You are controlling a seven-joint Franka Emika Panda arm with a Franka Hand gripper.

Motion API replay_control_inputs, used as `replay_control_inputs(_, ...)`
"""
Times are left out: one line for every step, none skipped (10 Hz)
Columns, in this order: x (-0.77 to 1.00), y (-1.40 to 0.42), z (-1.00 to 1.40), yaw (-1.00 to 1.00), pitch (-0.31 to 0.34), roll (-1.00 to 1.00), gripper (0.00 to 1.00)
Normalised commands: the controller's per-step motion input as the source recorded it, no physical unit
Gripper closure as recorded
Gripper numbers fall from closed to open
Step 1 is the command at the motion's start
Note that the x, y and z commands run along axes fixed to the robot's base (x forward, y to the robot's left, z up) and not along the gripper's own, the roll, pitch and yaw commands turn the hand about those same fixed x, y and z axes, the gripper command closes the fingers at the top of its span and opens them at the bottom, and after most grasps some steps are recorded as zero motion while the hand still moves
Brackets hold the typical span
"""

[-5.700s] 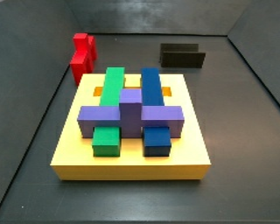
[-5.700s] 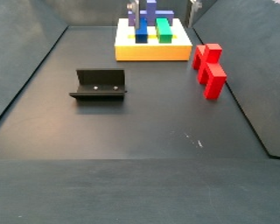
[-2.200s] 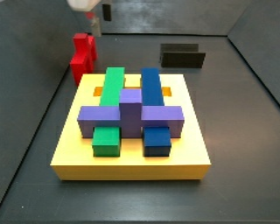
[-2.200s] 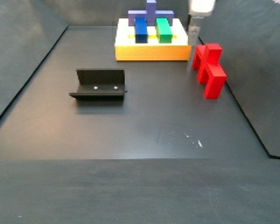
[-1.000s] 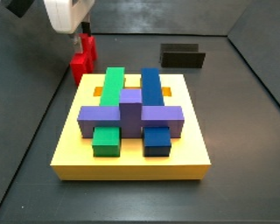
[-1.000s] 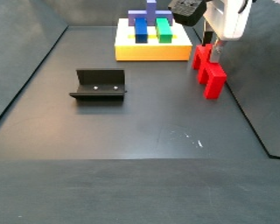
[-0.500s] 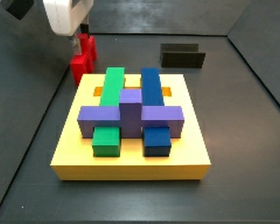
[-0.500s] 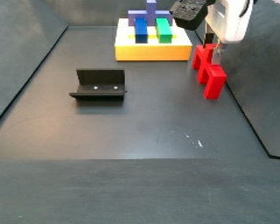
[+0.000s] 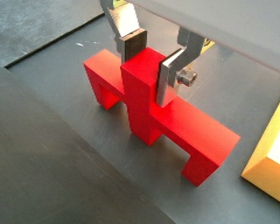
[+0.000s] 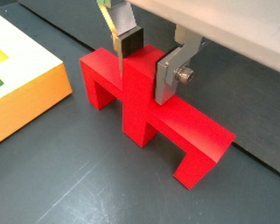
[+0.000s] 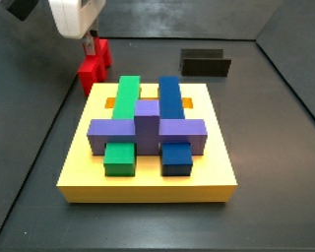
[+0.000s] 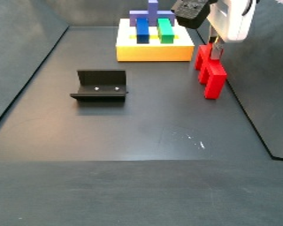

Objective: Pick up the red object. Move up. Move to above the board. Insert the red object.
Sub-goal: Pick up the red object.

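Note:
The red object's legs need to stay free to go into the board (image 11: 147, 182), so my gripper is holding the red object by its raised central stub (image 11: 101, 46) and should next lift it.
The red object (image 9: 166, 122) lies on the dark floor beside the board, also in the other wrist view (image 10: 154, 122) and both side views (image 11: 92, 67) (image 12: 210, 72). My gripper (image 9: 150, 74) is low over it, closed, with one finger (image 9: 175, 74) on each side of the raised central stub, against its faces; it also shows in the other wrist view (image 10: 147, 74) and both side views (image 11: 91, 41) (image 12: 215, 46). The yellow board (image 11: 147, 182) bears green, blue and purple blocks and shows in the other side view (image 12: 150, 53).
The dark fixture (image 11: 207, 64) stands on the floor apart from the board, seen also in the other side view (image 12: 100, 85). The board's edge shows in both wrist views (image 9: 271, 149) (image 10: 20, 79). Grey walls ring the floor.
The gripper came in from above and sank until its fingers straddle the red object's stub. In the last half second it dropped only slightly. The red object has turned slightly.

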Motion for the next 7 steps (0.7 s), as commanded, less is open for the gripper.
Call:
replay_control_inputs(0.0,0.0,0.0,0.0,0.0,0.0,1.0)
replay_control_inputs(0.0,0.0,0.0,0.0,0.0,0.0,1.0)
replay_control_inputs(0.0,0.0,0.0,0.0,0.0,0.0,1.0)
replay_control_inputs(0.0,0.0,0.0,0.0,0.0,0.0,1.0)
replay_control_inputs(0.0,0.0,0.0,0.0,0.0,0.0,1.0)
replay_control_inputs(0.0,0.0,0.0,0.0,0.0,0.0,1.0)
replay_control_inputs(0.0,0.0,0.0,0.0,0.0,0.0,1.0)
